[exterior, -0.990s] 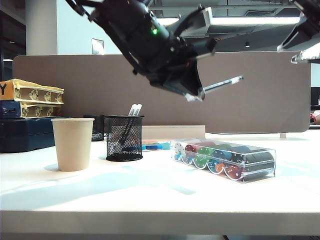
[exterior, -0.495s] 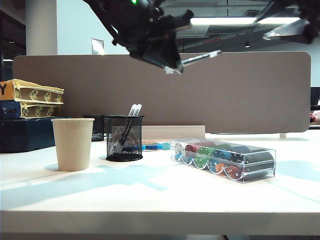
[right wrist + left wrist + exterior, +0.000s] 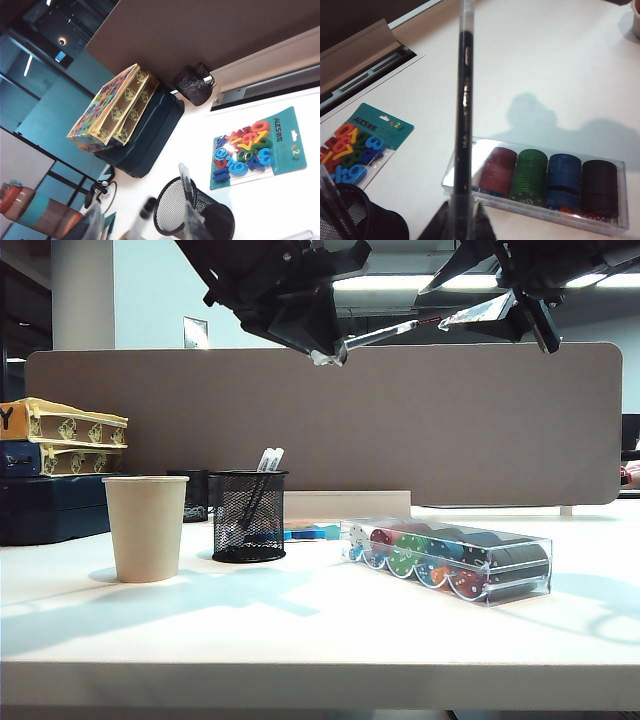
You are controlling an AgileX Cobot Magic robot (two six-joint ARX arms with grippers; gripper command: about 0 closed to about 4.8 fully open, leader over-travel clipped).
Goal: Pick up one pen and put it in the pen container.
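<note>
My right gripper is to grab the pen by its black end (image 3: 412,326) next, so the pen's other end stays free to go into the pen container (image 3: 248,515).
The pen (image 3: 380,334) hangs high above the table, clear-barrelled and dark inside, with my left gripper (image 3: 328,348) shut on one end. In the left wrist view the pen (image 3: 464,115) runs straight out from the left gripper (image 3: 462,227), over the chip box. My right gripper (image 3: 432,308) stands open just past the pen's free end. In the right wrist view the blurred end of the pen (image 3: 146,209) shows between the spread fingers of the right gripper (image 3: 142,225). The pen container (image 3: 248,515), a black mesh cup (image 3: 192,215), stands on the table far below both grippers.
Two pens with whitish tops (image 3: 268,458) stand in the mesh cup. A beige paper cup (image 3: 146,528) is to its left, a clear box of coloured chips (image 3: 450,558) to its right. A blue pack of coloured numbers (image 3: 255,150) lies behind. Stacked boxes (image 3: 60,470) sit far left.
My left gripper has risen and shifted left with the pen in it. My right gripper has swung in from the right, to the pen's free end.
</note>
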